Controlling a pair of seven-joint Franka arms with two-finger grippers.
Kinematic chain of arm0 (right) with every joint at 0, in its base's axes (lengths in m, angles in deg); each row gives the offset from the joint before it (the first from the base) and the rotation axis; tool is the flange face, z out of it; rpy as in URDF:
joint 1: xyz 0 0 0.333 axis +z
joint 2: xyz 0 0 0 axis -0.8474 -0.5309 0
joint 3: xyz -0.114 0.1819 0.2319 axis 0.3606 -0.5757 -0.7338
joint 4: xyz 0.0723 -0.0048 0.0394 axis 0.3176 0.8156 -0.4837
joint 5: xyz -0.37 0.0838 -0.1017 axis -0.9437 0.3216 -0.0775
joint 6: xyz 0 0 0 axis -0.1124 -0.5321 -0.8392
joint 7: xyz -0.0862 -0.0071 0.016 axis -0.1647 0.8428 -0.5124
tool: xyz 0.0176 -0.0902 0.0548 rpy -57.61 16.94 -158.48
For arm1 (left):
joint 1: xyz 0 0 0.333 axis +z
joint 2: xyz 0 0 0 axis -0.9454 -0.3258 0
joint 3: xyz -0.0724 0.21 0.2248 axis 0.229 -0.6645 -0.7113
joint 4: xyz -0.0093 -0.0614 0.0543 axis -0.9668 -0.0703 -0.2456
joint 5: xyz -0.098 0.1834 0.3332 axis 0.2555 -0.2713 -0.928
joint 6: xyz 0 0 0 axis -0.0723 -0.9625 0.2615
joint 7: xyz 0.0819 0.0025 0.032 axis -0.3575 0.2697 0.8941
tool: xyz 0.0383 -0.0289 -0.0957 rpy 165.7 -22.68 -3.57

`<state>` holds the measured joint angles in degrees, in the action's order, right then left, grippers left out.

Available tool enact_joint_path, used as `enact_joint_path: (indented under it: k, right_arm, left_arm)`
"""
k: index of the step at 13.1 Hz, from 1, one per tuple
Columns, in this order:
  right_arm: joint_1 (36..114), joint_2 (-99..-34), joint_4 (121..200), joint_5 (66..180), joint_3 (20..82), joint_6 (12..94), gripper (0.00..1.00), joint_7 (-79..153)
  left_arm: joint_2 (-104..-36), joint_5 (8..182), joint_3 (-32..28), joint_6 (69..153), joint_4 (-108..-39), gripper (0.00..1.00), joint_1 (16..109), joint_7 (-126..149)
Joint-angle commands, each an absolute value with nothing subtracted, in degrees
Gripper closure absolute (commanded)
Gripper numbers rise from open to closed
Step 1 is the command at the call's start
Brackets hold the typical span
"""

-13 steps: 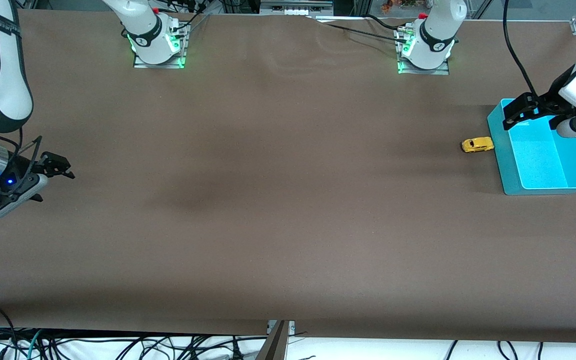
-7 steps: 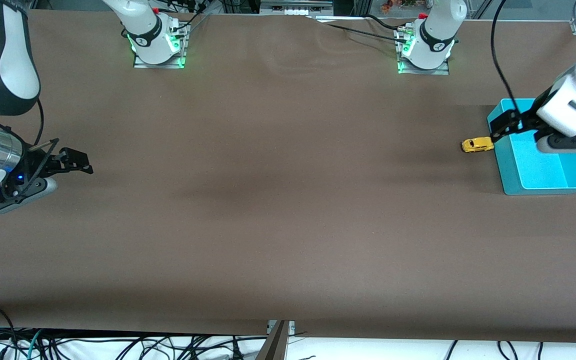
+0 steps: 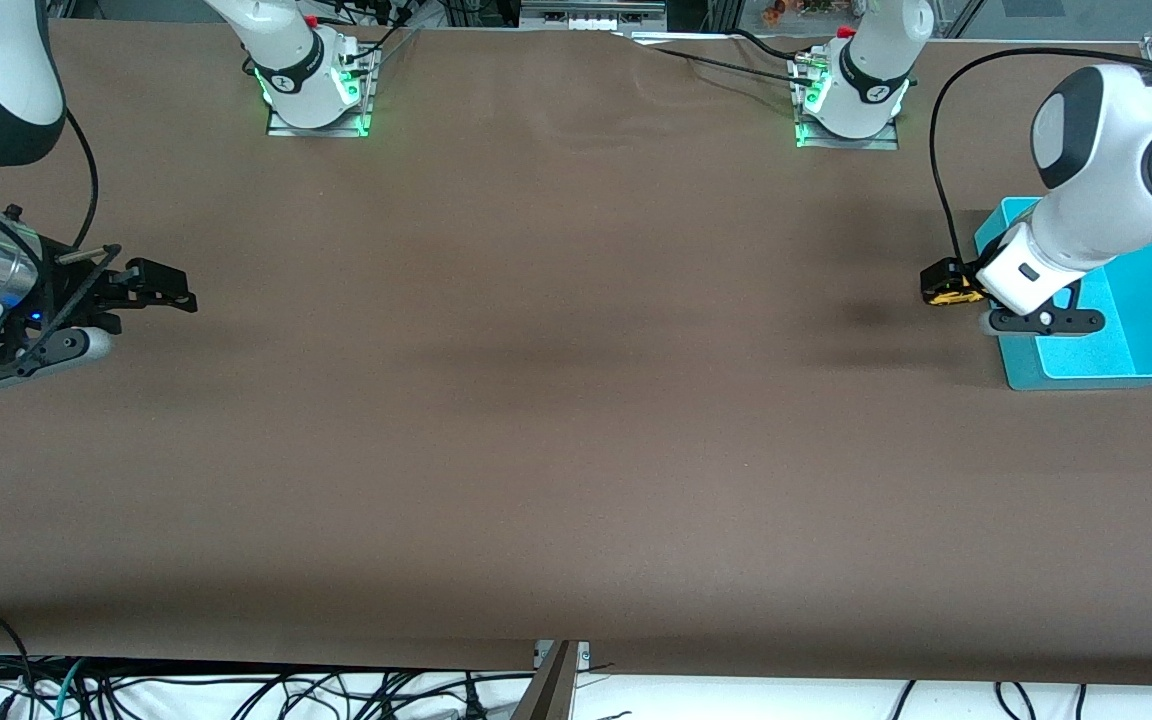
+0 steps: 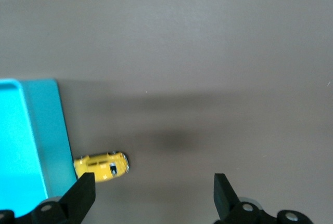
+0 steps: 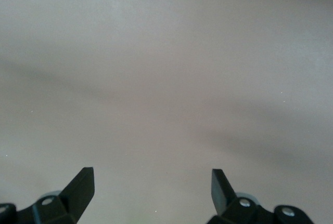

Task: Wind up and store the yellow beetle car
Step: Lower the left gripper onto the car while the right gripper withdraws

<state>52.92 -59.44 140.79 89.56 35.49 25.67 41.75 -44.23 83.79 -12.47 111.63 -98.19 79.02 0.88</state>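
Observation:
Next, my left gripper grabs the yellow beetle car by the sides of its body (image 3: 956,298), to store it in the teal bin (image 3: 1096,377).
The yellow beetle car (image 3: 958,296) stands on the brown table against the outer wall of the teal bin (image 3: 1096,377), on the side toward the right arm's end. My left gripper (image 3: 939,279) hangs low over the car, open and empty, and partly hides it. In the left wrist view the car (image 4: 101,166) lies just ahead of one finger (image 4: 83,190), beside the bin wall (image 4: 49,130), and the left gripper (image 4: 153,186) is wide open. My right gripper (image 3: 174,292) is open and empty over bare table at the right arm's end, and it shows open in its own wrist view (image 5: 151,181).
The teal bin holds nothing that I can see; the left arm covers part of it. Both arm bases (image 3: 316,90) stand along the table's edge farthest from the front camera. Cables hang below the table edge nearest the front camera.
My left gripper has come down from over the bin to just over the car. My right gripper has shifted a little toward the table's middle. The car has not moved.

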Motion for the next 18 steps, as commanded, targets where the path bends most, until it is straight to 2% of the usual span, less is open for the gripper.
enact_joint_path:
  k: [1,4,7,13,18]
  right_arm:
    - [52.6,-58.6,140.1,88.8,35.5,24.7,0.01,40.2]
    - [52.5,-57.2,140.4,83.2,36.5,27.4,0.01,39.6]
    - [52.4,-54.0,140.4,83.3,39.2,28.0,0.01,40.3]
    - [55.0,-48.9,146.6,83.4,44.7,27.5,0.01,39.3]
    - [58.5,-47.5,149.8,84.1,47.6,24.6,0.01,39.2]
  left_arm:
    - [-43.2,83.6,-12.1,124.0,-108.2,0.00,82.6,-13.3]
    - [-45.5,83.3,-12.2,128.1,-112.1,0.00,83.9,-21.1]
    - [-49.8,83.2,-12.2,134.0,-115.0,0.00,86.2,-40.9]
    - [-55.6,79.3,-12.2,137.7,-115.9,0.00,92.0,-64.8]
    - [-57.0,72.8,-12.2,139.9,-118.8,0.00,95.8,-67.9]
